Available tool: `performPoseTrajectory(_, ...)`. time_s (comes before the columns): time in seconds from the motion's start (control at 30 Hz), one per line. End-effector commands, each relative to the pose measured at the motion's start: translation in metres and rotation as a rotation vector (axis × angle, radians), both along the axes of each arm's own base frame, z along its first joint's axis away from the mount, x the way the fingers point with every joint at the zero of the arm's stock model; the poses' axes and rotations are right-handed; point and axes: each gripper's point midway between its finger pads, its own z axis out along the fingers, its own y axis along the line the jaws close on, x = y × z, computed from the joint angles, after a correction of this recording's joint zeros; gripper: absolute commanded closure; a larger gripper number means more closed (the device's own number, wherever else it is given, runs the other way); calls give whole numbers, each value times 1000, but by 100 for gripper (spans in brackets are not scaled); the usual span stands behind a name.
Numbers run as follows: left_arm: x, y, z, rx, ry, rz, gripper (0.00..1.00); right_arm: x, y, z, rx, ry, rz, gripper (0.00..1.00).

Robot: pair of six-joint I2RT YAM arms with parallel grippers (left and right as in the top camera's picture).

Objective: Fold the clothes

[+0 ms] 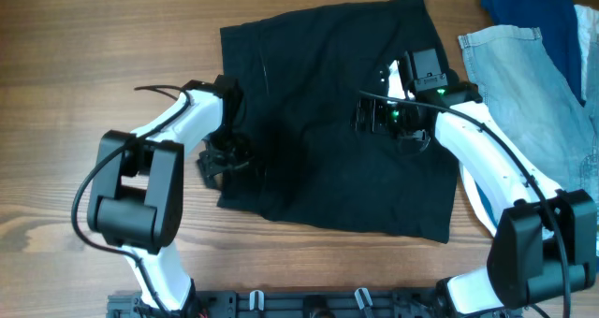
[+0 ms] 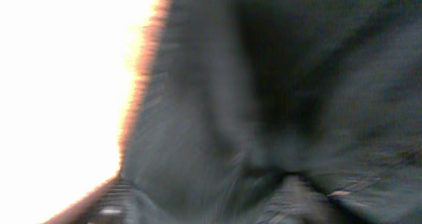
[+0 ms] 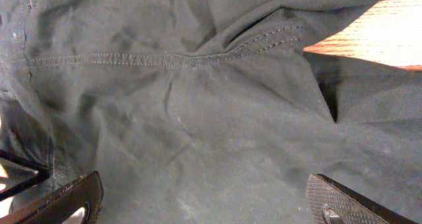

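My left gripper grabs the black shorts (image 1: 328, 140) by the near corner of their side edge (image 1: 227, 201) next, to fold their near half over their far half.
The black shorts (image 1: 328, 140) lie spread across the middle of the wooden table, with creases and a stitched seam (image 3: 165, 59) showing in the right wrist view. My left gripper (image 1: 223, 161) is at the shorts' left edge, low against the cloth. Its wrist view is blurred and filled with black fabric (image 2: 277, 105), and the jaws cannot be made out. My right gripper (image 1: 374, 117) hovers over the upper right part of the shorts. Its fingers (image 3: 211, 207) are wide open and empty just above the fabric.
A pale blue denim garment (image 1: 524, 84) lies at the right edge, partly under the right arm. A dark blue cloth (image 1: 529, 14) sits at the top right corner. Bare wooden table (image 1: 75, 37) shows to the left and along the front.
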Motion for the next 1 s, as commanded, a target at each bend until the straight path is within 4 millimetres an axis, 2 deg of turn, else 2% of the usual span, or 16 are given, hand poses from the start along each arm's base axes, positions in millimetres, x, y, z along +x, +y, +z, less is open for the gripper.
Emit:
performPoseTrajectory(0.0,6,19,13,100,-95,-36,0,8,-3,57,14,-115,-47,0)
performPoseTrajectory(0.1,13,15,40,76,-190,-36,0,-4,-7,86,27,-149,-81,0)
performPoseTrajectory(0.2,16,6,68,50,-285,-54,0,-33,-24,101,0,-108,-195,0)
performPoseTrajectory(0.3,11,-10,93,27,-361,-50,0,-81,-66,102,-131,10,-441,0)
performPoseTrajectory(0.4,1,-22,102,39,-369,3,0,-124,-98,105,-228,99,-704,0)
performPoseTrajectory(0.5,-11,-24,98,115,-346,109,0,-146,-105,108,-219,149,-848,0)
performPoseTrajectory(0.67,-30,-25,73,163,-296,253,0,-153,-106,102,-236,177,-842,0)
performPoseTrajectory(0.83,-40,-19,45,179,-284,327,0,-159,-103,79,-235,233,-885,0)
performPoseTrajectory(0.97,-37,-19,24,159,-317,414,0,-161,-94,53,-197,278,-879,1)
